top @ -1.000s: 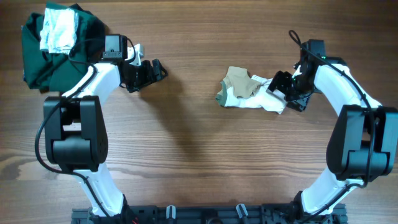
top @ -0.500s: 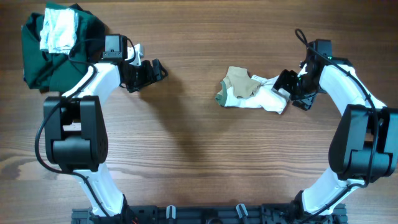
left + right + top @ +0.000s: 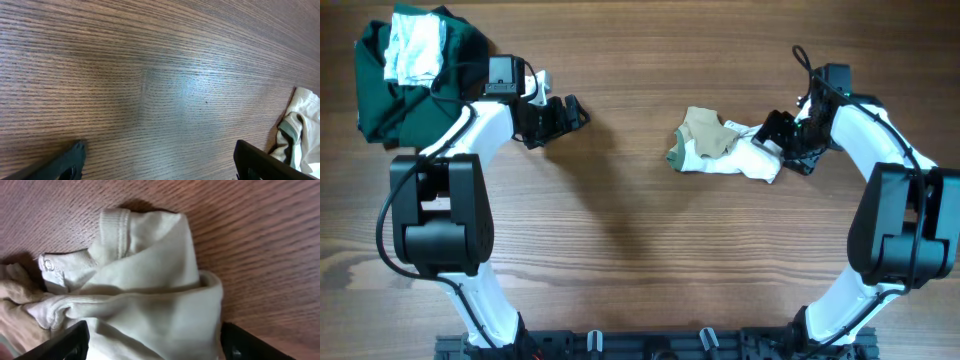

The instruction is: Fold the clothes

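My right gripper will next grab the garment's cream end, opposite the green edge, to fold it over the khaki-tan part.
The clothes [image 3: 722, 150] lie crumpled right of the table's centre, a small cream garment with a khaki-tan part on its far left and a green edge at the left. My right gripper [image 3: 777, 142] is open at the garment's right end. In the right wrist view its two black fingers [image 3: 65, 342] straddle the cream cloth [image 3: 150, 285], which fills the gap between them. My left gripper [image 3: 566, 112] is open over bare wood, well left of the garment. The left wrist view catches only the garment's edge [image 3: 300, 130] at the far right.
A large dark green garment [image 3: 390, 100] is heaped at the far left corner, with a whitish-grey folded cloth [image 3: 415, 50] on top of it. The left arm's wrist sits just beside that heap.
My right wrist has barely moved, its jaws staying at the garment's right end. The garment and the left arm have not visibly moved.
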You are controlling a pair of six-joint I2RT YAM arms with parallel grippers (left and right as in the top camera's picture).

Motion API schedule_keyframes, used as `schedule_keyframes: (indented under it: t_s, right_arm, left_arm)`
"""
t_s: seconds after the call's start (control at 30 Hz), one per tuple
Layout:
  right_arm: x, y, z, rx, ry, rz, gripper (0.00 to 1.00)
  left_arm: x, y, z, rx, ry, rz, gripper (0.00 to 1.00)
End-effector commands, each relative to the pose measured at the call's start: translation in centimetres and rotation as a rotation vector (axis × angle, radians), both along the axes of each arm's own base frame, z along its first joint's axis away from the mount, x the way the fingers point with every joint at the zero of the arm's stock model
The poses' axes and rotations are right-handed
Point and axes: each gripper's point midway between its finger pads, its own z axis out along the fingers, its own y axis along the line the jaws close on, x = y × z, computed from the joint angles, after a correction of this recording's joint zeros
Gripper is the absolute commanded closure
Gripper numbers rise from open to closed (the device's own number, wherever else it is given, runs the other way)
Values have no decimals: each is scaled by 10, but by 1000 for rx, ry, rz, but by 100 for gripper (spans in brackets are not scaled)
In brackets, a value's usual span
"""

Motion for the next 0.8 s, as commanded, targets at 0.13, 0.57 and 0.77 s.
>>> schedule_keyframes:
  t_s: [0.13,0.57,0.77]
  right_arm:
    - [-14,11,-20,52,30,12,21]
    - [-14,-10,-20,-48,55,-37,96]
    - [-7,-44,11,-235,87,12,95]
  left_arm:
    - [-10,9,-15,33,40,14,4]
    - [-10,9,-15,33,40,14,4]
    - [-10,9,-15,33,40,14,4]
